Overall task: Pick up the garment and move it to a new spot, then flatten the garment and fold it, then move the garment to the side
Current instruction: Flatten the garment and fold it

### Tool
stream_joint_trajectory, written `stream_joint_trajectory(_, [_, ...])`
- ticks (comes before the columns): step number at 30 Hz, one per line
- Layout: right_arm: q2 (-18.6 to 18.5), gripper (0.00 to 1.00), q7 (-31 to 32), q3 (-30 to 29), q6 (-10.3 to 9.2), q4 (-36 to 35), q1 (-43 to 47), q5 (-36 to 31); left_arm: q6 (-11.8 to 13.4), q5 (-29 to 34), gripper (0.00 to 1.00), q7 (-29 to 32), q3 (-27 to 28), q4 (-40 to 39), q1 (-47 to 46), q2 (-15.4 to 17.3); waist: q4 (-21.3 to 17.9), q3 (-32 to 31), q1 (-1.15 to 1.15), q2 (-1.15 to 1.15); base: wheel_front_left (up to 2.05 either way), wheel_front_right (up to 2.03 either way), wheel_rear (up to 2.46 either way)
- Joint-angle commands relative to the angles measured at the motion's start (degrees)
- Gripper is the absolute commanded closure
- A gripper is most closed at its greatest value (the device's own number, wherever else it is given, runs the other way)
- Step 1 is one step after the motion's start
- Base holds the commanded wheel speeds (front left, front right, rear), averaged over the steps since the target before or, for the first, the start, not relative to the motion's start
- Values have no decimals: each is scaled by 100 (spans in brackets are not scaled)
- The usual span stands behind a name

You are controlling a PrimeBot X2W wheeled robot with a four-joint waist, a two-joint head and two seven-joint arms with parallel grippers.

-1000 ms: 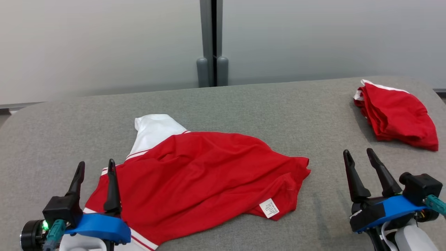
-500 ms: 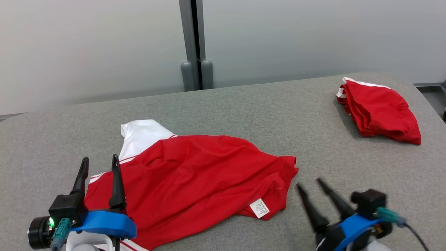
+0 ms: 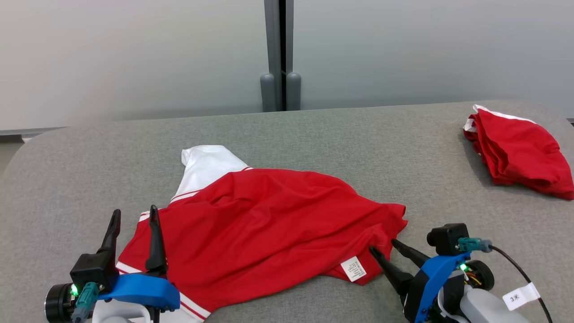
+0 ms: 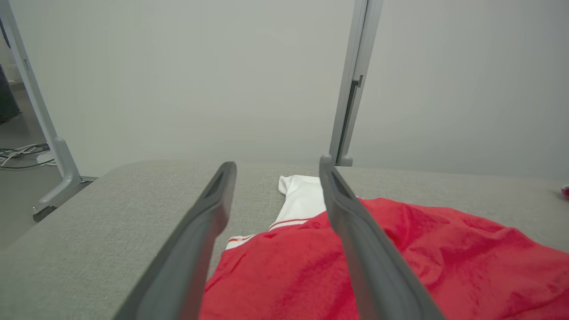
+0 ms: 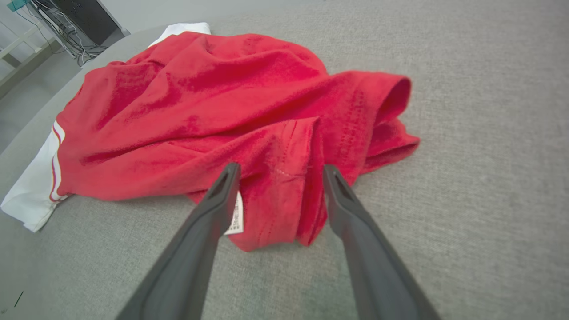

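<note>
The garment's hem corner beside the label has a fold standing up while the red body (image 3: pixel 269 226) (image 5: pixel 176 117) lies slack, so my right gripper will grab the garment there next.
The garment (image 3: pixel 269 224), a red shirt with white sleeves, lies crumpled on the grey table (image 3: pixel 314 134), near the front. My left gripper (image 3: pixel 135 210) stands open over its left edge, fingers pointing away from me. In the left wrist view the open left gripper (image 4: pixel 278 162) frames the white sleeve (image 4: pixel 302 195). My right gripper (image 3: pixel 383 245) is open, low and pointed left at the garment's right hem corner. In the right wrist view the right gripper (image 5: pixel 280 168) straddles a fold of red hem (image 5: pixel 284 195) beside the white label (image 5: pixel 235 218). Nothing is gripped.
A second red garment (image 3: pixel 520 152) lies bunched at the table's back right corner. Behind the table stands a pale partition with a grey post (image 3: pixel 280 54). The table's left end is rounded, with floor and cables (image 5: pixel 66 26) beyond it.
My right gripper swung down and left from the open table to the garment's right hem corner, its fingers now pointing left. The head camera shifted. The left gripper and garment kept their places.
</note>
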Motion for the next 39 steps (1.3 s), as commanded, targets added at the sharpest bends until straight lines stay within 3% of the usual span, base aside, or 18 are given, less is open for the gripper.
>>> stream_joint_trajectory(1, [-45, 9, -9, 29, 1, 110, -134, 66, -48, 63, 0, -26, 65, 42, -14, -34, 44, 15, 0, 0, 0, 0, 0])
stream_joint_trajectory(3, [-33, 18, -32, 77, 1, 232, -195, 117, -98, 92, 0, -26, 107, 68, -5, -79, 74, 21, 0, 0, 0, 0, 0])
stream_joint_trajectory(6, [-2, 58, -38, 160, 1, 356, -286, 222, -151, 140, 0, -26, 174, 116, -4, -132, 105, 28, 0, 0, 0, 0, 0])
stream_joint_trajectory(7, [3, 76, -48, 198, 1, 377, -317, 256, -163, 160, 0, -26, 199, 129, -3, -146, 109, 32, 0, 0, 0, 0, 0])
stream_joint_trajectory(8, [1, 100, -78, 237, 1, 382, -339, 274, -185, 170, 0, -26, 221, 137, -2, -159, 110, 37, 0, 0, 0, 0, 0])
stream_joint_trajectory(16, [-292, 100, 252, 569, 1, -215, -390, 904, -275, 291, 0, -26, 371, 223, 37, -237, 1, 19, 0, 0, 0, 0, 0])
stream_joint_trajectory(23, [-1219, 100, 1150, 1130, 1, -1595, -202, 1752, -348, 302, 0, -26, 482, 350, 72, -296, -170, -12, 0, 0, 0, 0, 0])
stream_joint_trajectory(30, [-1938, 100, 1916, 1469, 1, -2363, 75, 2221, -404, 341, 0, -27, 549, 436, 40, -337, -221, 10, 0, 0, 0, 0, 0])
stream_joint_trajectory(35, [-2101, 100, 2198, 1718, 1, -2397, 314, 2238, -443, 368, 0, -27, 576, 489, -12, -355, -191, 45, 0, 0, 0, 0, 0])
stream_joint_trajectory(39, [-1969, 100, 2302, 1809, 1, -2005, 427, 2089, -478, 402, 0, -26, 583, 526, -33, -372, -165, 66, 0, 0, 0, 0, 0])
